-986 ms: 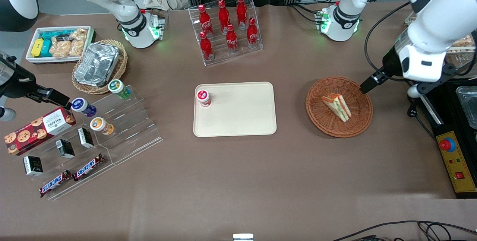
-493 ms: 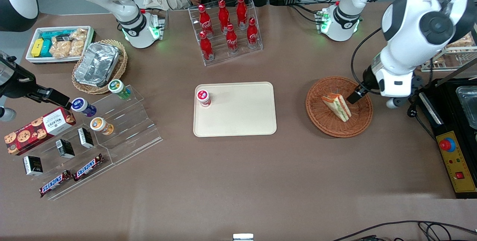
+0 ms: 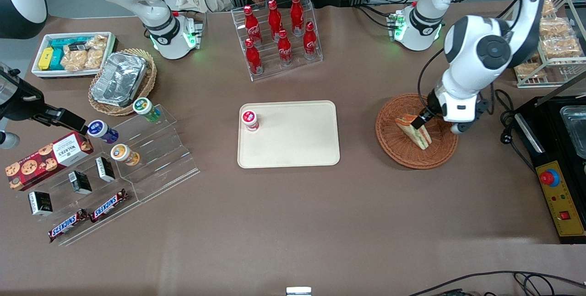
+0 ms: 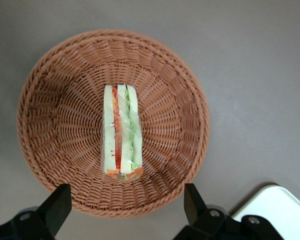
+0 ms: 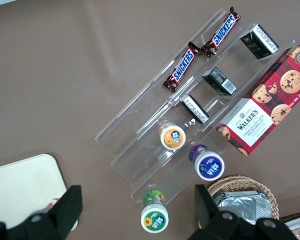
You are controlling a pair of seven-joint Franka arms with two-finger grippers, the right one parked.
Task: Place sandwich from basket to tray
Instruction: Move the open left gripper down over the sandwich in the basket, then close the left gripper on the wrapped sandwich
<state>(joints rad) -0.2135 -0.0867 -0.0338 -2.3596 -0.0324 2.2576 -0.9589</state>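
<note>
My gripper grabs the sandwich by its wrapped end with orange filling (image 4: pixel 124 169) next, to move the sandwich from basket to tray (image 4: pixel 275 212).
The sandwich (image 3: pixel 413 132) (image 4: pixel 121 131), a white bread wedge with red, orange and green layers, lies in the round reddish-brown basket (image 3: pixel 397 151) (image 4: pixel 50 120) toward the working arm's end of the table. My gripper (image 3: pixel 419 121) (image 4: pixel 125 204) hangs open just above the sandwich, over the basket, with nothing between its fingers (image 4: pixel 57 205). The cream tray (image 3: pixel 293 145) lies flat at the table's middle, apart from the basket; a corner of the tray (image 4: pixel 275 207) shows in the left wrist view.
A small red-lidded jar (image 3: pixel 249 120) stands on the tray's edge. A rack of red bottles (image 3: pixel 277 35) stands farther from the front camera than the tray. A black control box (image 3: pixel 561 195) and a wire rack of pastries (image 3: pixel 551 42) sit near the working arm.
My gripper has swung in from the basket's outer rim to over the sandwich and come lower. The sandwich has not moved.
</note>
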